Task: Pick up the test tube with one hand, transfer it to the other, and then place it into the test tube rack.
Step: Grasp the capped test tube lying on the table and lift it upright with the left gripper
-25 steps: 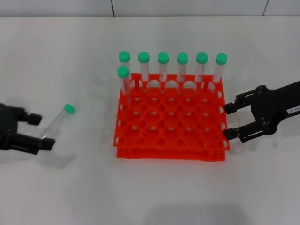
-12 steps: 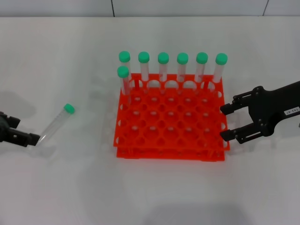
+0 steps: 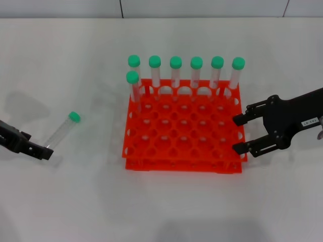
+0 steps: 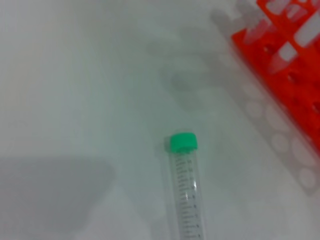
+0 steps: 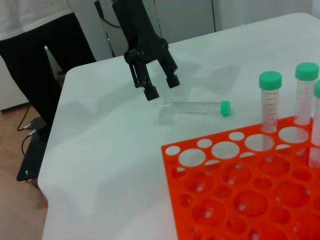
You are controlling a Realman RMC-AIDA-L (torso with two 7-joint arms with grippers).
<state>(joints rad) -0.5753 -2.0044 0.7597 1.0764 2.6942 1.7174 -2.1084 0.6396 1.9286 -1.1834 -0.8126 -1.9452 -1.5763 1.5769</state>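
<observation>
My left gripper should go lower before it closes on the test tube, because its fingers are above the test tube's pointed bottom end [image 3: 48, 145] and would miss the tube now.
The test tube [image 3: 61, 131] lies flat on the white table, left of the rack, its green cap [image 3: 74, 117] pointing toward the rack. It also shows in the left wrist view as test tube [image 4: 186, 192] and in the right wrist view as test tube [image 5: 192, 106]. My left gripper [image 3: 38, 145] hovers open by the tube's pointed bottom end and holds nothing; in the right wrist view the left gripper [image 5: 162, 86] hangs just above the table. The orange-red test tube rack [image 3: 184, 164] stands mid-table. My right gripper [image 3: 237, 134] is open and empty at the rack's right side.
Several green-capped tubes [image 3: 175, 70] stand upright along the rack's back row, with one more [image 3: 133, 85] in the second row at the left. The rack's corner [image 4: 292, 55] shows in the left wrist view. Bare table surrounds the lying tube.
The left gripper came down lower, staying near the tube's bottom end. The right gripper crept left toward the rack. The tube has not moved.
</observation>
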